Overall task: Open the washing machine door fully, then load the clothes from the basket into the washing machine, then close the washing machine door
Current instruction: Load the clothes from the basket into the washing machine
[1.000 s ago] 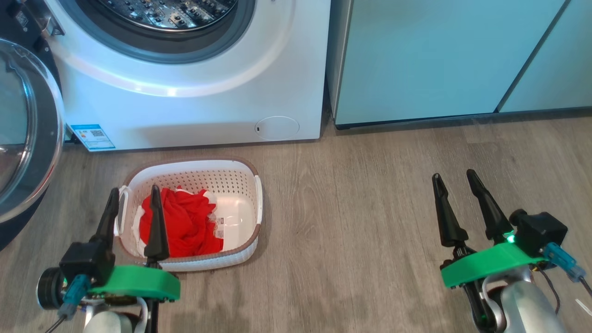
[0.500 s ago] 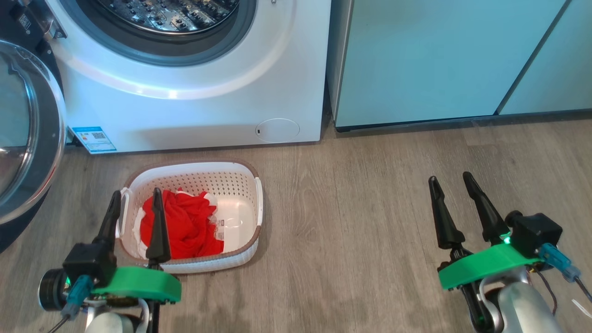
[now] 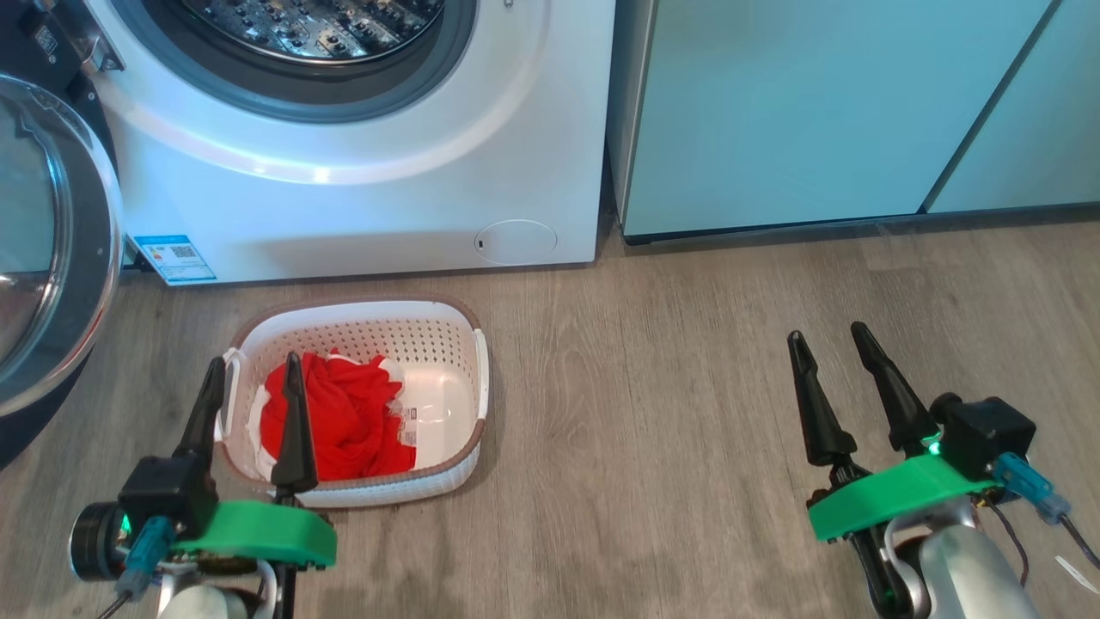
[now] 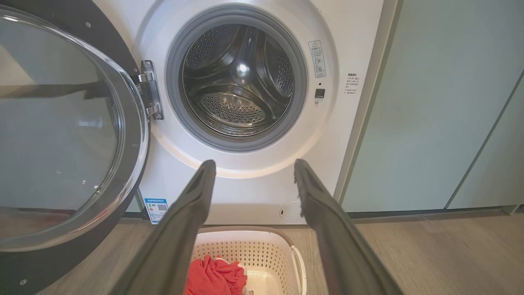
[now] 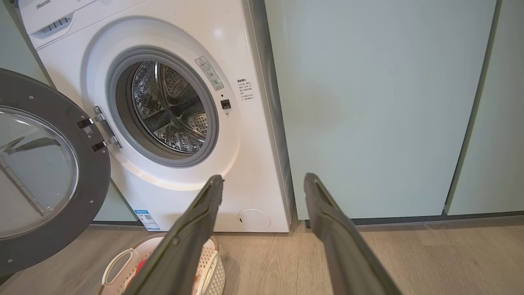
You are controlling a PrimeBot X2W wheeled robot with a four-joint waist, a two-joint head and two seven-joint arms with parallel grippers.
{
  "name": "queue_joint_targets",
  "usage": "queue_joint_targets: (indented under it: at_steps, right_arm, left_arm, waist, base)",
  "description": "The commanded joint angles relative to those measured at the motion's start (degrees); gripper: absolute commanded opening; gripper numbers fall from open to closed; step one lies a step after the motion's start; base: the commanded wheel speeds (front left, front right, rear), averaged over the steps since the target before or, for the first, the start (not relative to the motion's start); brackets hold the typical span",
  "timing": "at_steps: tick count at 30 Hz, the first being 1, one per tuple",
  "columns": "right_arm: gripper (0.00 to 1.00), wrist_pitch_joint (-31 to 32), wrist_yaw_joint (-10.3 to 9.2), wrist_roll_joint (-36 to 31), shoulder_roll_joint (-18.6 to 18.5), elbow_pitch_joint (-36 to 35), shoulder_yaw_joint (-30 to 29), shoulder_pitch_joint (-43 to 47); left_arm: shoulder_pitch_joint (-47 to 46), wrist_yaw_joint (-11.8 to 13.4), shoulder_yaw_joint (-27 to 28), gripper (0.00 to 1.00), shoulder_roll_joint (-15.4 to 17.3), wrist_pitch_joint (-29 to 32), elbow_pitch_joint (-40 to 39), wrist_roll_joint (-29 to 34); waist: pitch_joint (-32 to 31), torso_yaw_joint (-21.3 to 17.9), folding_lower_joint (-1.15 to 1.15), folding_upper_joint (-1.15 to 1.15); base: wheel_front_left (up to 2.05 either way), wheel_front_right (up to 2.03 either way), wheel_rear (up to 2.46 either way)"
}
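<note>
My left gripper pinches the raised folds of the red clothes next, since they have crumpled folds standing up on top (image 3: 343,407) while the rest lies slack (image 3: 363,457) in the basket.
The washing machine (image 3: 361,206) stands at the top left with its drum mouth (image 4: 239,82) uncovered. The washing machine door (image 3: 51,258), black-rimmed with a glass bowl, is swung wide open to the left. On the floor in front sits the basket (image 3: 412,335), holding the clothes (image 3: 344,413): a red garment with a bit of white cloth. My left gripper (image 3: 253,358) hovers open over the basket's near left end, nothing between its fingers. My right gripper (image 3: 827,331) hangs open and empty above bare floor far to the right.
Pale green cabinet panels (image 3: 816,103) stand right of the machine. Wood-look floor (image 3: 644,387) stretches between the basket and my right gripper. The open door (image 4: 61,123) juts out on the left side of the basket.
The head view shifted slightly at first. My right gripper has drifted a little left and back toward me. The left gripper, basket and door stay put.
</note>
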Motion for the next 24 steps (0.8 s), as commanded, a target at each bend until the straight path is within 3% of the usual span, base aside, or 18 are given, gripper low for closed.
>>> queue_joint_targets:
  at_steps: [1,13,24]
  right_arm:
    - [1.00,-0.53,0.00,-0.28,-0.05,-1.57,1.28,-2.12]
    - [1.00,-0.53,0.00,-0.09,-0.05,-1.39,0.99,-2.23]
    - [1.00,-0.53,0.00,-0.07,0.12,-1.76,0.50,-2.88]
  left_arm:
    - [-1.35,-0.07,2.09,1.00,0.57,-0.28,-2.28,-0.10]
    - [-1.76,0.31,1.44,1.00,0.57,-0.28,-2.34,1.45]
    - [-2.43,2.31,0.52,1.00,0.57,-0.28,-2.35,3.14]
  waist:
    - [0.11,0.03,0.00,0.00]
    - [0.81,0.38,0.00,0.00]
    - [2.18,0.78,0.00,0.00]
  base:
    - [0.74,-0.74,0.00]
    - [1.59,-1.59,0.00]
    - [1.53,-1.53,0.00]
